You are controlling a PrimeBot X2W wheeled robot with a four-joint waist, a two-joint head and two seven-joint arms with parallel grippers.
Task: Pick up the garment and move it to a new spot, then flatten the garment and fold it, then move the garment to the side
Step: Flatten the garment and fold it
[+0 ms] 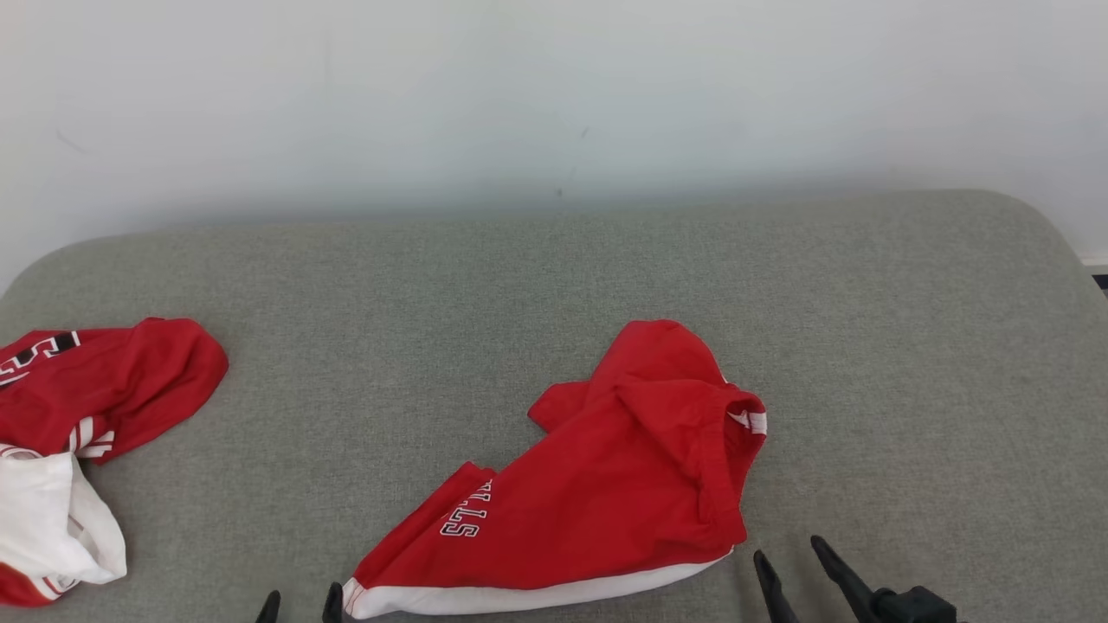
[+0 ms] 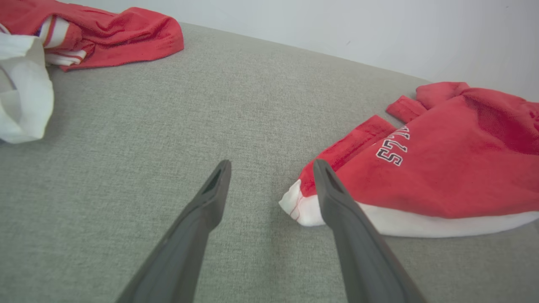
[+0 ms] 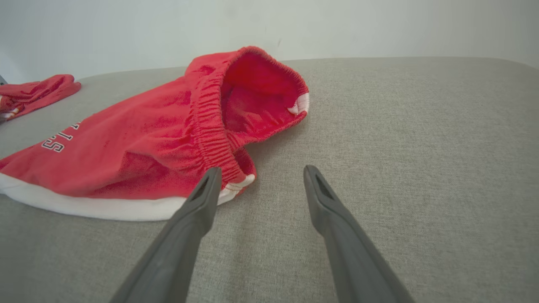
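Observation:
My left gripper is going to grab the white hem corner [image 1: 355, 599] that sticks out next, because the shorts are lying crumpled and slack [image 1: 613, 478] on the surface.
The garment [image 1: 606, 484] is a pair of red shorts with a white hem and white lettering. It lies crumpled on the grey cushioned surface [image 1: 519, 285], near the front edge. My left gripper [image 1: 300, 606] stands open just left of the white hem corner, nothing between its fingers. In the left wrist view the left gripper [image 2: 271, 166] has its right finger in front of the garment's [image 2: 442, 168] hem corner. My right gripper [image 1: 789, 555] is open just right of the garment's waistband end. The right wrist view shows the right gripper [image 3: 262, 171] empty beside the garment's [image 3: 147, 147] elastic waistband.
A second red garment [image 1: 104, 381] and a white cloth [image 1: 43, 519] lie bunched at the surface's left edge, also seen as the red garment [image 2: 118, 33] in the left wrist view. A pale wall [image 1: 554, 104] rises behind. Bare grey surface stretches to the right [image 1: 909, 389].

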